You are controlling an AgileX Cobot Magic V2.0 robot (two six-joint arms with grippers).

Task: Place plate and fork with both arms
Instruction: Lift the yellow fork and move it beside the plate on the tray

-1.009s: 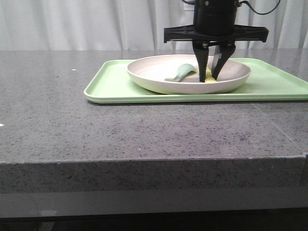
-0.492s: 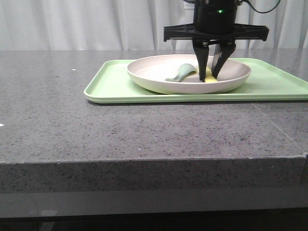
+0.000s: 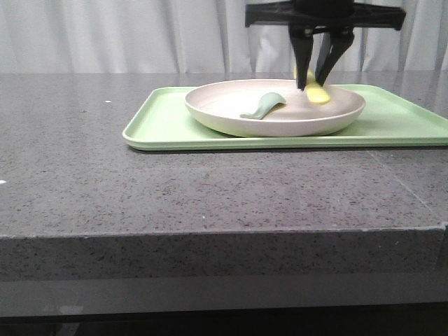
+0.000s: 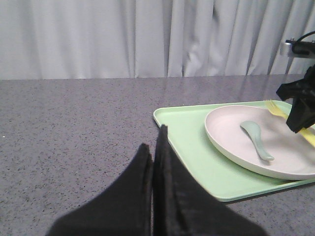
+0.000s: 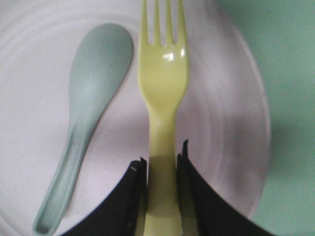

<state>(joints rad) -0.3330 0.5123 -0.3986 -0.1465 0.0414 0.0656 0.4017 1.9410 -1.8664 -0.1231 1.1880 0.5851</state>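
Note:
I need to move the fork point(image 5: 162, 83) about 11 cm to the right, over the bare part of the green tray, and about 4 cm down with my right gripper before I open it. The fork still hangs over the cream plate point(image 5: 34, 73), short of the tray beside the plate.
The cream plate point(image 3: 231, 112) rests on the light green tray point(image 3: 161, 119) at the back of the table. My right gripper point(image 3: 313, 85) is shut on the handle of the pale yellow fork point(image 3: 316, 94) and holds it lifted just above the plate's right side. In the right wrist view the fork point(image 5: 163, 78) points tines away, its handle pinched between the fingers point(image 5: 130, 196), over the plate point(image 5: 34, 73). In the left wrist view the plate point(image 4: 226, 137), the fork point(image 4: 276, 110) and my shut, empty left gripper point(image 4: 153, 147) show; the left gripper is to the left of the tray.
A sage green spoon point(image 3: 262, 106) lies in the plate, left of the fork; it also shows in the right wrist view point(image 5: 86, 108) and the left wrist view point(image 4: 257, 140). Grey stone tabletop point(image 3: 210, 189) extends in front of the tray. White curtains hang behind.
My right gripper has closed on the fork and risen, lifting the fork off the plate's floor. The plate, spoon and tray have not moved.

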